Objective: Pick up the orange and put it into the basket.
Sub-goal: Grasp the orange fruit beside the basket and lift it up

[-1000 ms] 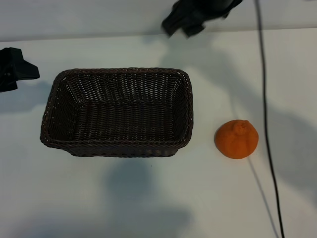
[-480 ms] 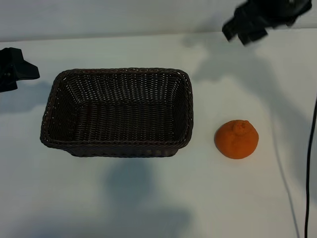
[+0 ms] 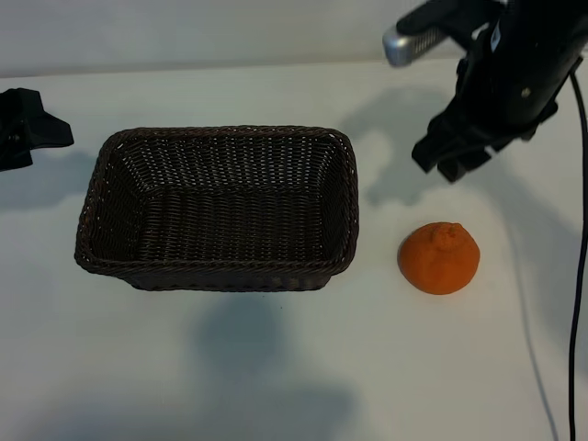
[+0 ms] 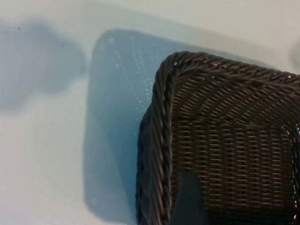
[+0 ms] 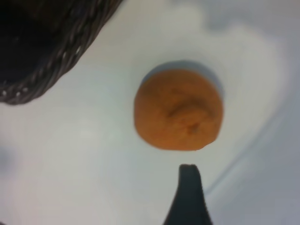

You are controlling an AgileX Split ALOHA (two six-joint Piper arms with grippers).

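Next, my right gripper takes hold of the orange by its knobbed stem end [image 3: 446,236] [image 5: 191,119] to put it into the basket.
The orange [image 3: 438,258] lies on the white table to the right of the basket [image 3: 92,197], a short gap from it. The dark brown wicker basket has nothing in it. My right gripper [image 3: 446,162] hangs above the table just behind the orange, open and holding nothing. In the right wrist view the orange [image 5: 178,110] sits just beyond one dark fingertip [image 5: 189,174], apart from it, with the basket's corner [image 5: 56,61] off to one side. My left gripper [image 3: 37,136] is parked at the far left, open, its finger [image 4: 189,199] to the left of the basket's rim [image 4: 159,140].
A black cable [image 3: 581,276] hangs down along the right edge of the exterior view. The right arm's body [image 3: 514,64] reaches in from the top right. Bare white table [image 3: 276,367] lies in front of the basket and the orange.
The right arm has swung from behind the basket's back edge to the right, then come down toward the orange. Its cable shifted right with it. Left arm, basket and orange have not moved.
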